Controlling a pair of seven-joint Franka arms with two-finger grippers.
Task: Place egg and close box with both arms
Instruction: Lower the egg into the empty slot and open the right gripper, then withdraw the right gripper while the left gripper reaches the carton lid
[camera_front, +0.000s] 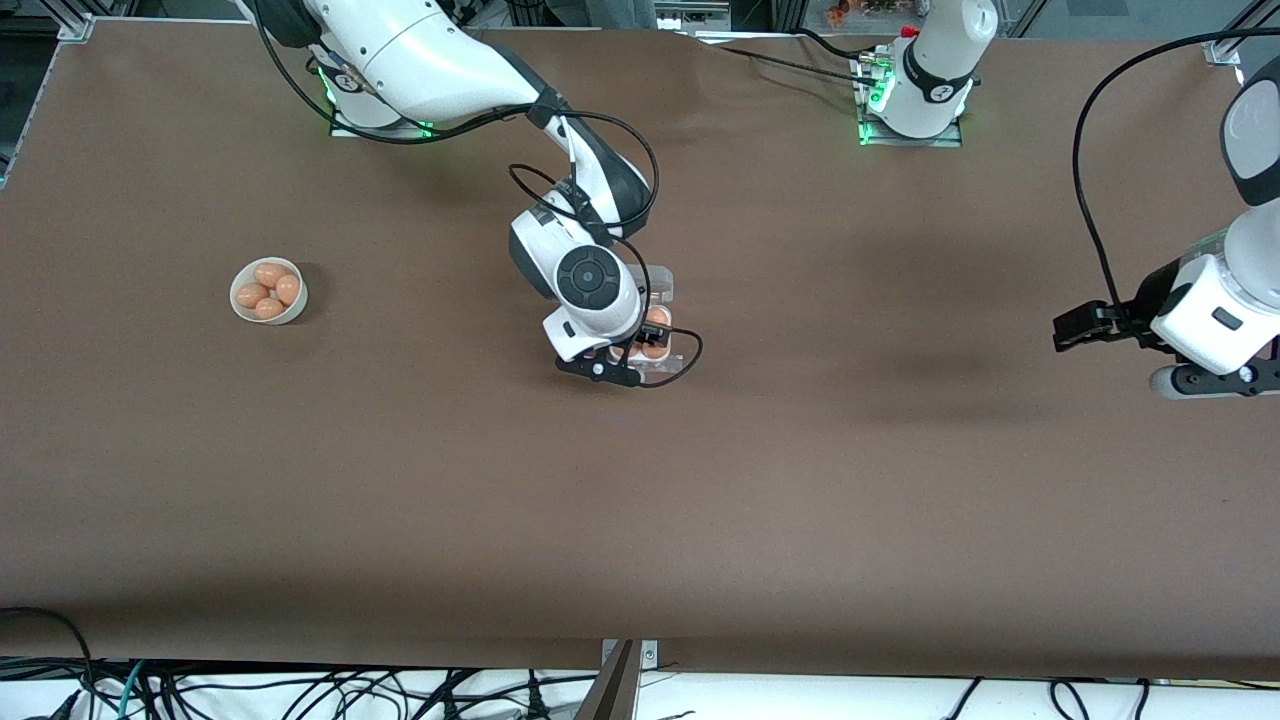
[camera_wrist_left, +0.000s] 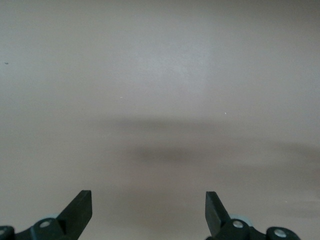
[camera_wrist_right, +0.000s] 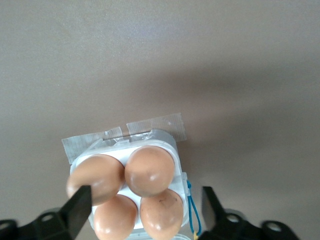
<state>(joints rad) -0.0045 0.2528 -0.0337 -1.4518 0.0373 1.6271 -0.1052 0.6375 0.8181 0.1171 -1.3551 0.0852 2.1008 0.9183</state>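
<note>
My left gripper is to reach under the clear lid's rim (camera_front: 651, 269) opposite the hinge next, with its fingers shut, and push the lid up to close the egg box (camera_front: 651, 342).
The clear box (camera_front: 662, 300) sits mid-table with its lid open toward the robots' bases. In the right wrist view the box (camera_wrist_right: 162, 138) holds four orange-brown eggs, one in each cell, such as this egg (camera_wrist_right: 150, 170). One egg (camera_wrist_right: 95, 179), beside one finger, looks blurred. My right gripper (camera_front: 648, 338) is open and empty just above the box, with its fingers (camera_wrist_right: 79, 209) on either side of the eggs. My left gripper (camera_front: 1075, 328) waits open and empty over bare table at the left arm's end; its wrist view (camera_wrist_left: 148, 207) shows only tabletop.
A round white bowl (camera_front: 240, 306) with several spare eggs (camera_front: 270, 290) stands toward the right arm's end of the table. Clear tape (camera_wrist_right: 155, 124) fixes the box to the table. A blue cord (camera_wrist_right: 190, 210) hangs at the box's side.
</note>
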